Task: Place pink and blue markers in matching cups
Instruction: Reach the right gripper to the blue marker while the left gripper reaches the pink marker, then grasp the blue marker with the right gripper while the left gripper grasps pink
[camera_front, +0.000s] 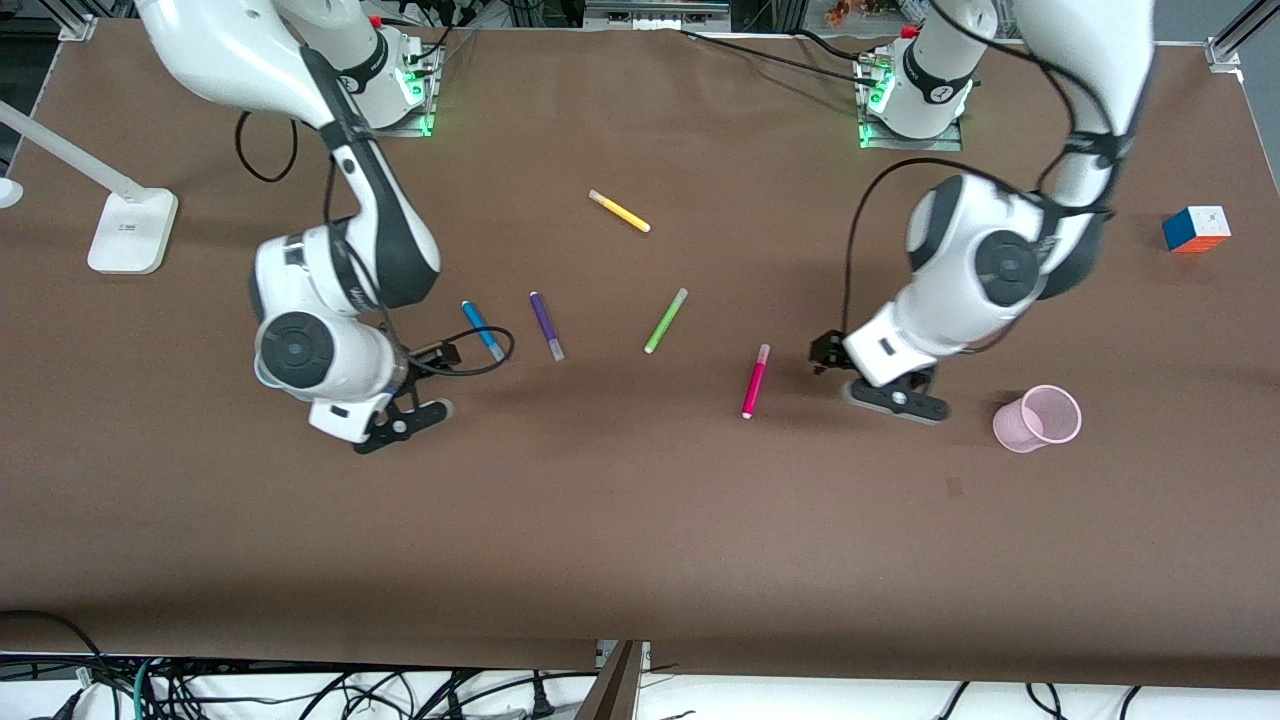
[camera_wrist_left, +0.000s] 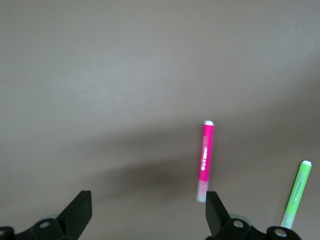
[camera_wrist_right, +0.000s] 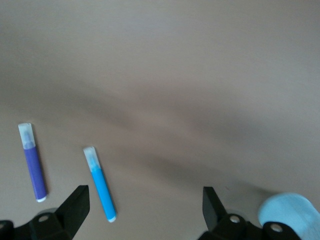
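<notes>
The right gripper grabs the blue marker (camera_wrist_right: 103, 194) by its clear cap next, to get it into the pale blue cup (camera_wrist_right: 291, 214).
The pink marker (camera_front: 755, 380) lies flat on the brown table near the middle, and it also shows in the left wrist view (camera_wrist_left: 206, 155). My left gripper (camera_front: 893, 398) is open and empty, raised over the table between that marker and the pale pink cup (camera_front: 1037, 418), which stands upright. The blue marker (camera_front: 483, 330) lies flat toward the right arm's end and shows in the right wrist view (camera_wrist_right: 100, 185). My right gripper (camera_front: 400, 422) is open and empty, over bare table beside it. The pale blue cup (camera_wrist_right: 290, 212) shows only in the right wrist view; the right arm hides it from the front camera.
A purple marker (camera_front: 546, 325), a green marker (camera_front: 666, 320) and a yellow marker (camera_front: 619, 211) lie between the arms. A colour cube (camera_front: 1196, 228) sits at the left arm's end. A white lamp base (camera_front: 130, 230) stands at the right arm's end.
</notes>
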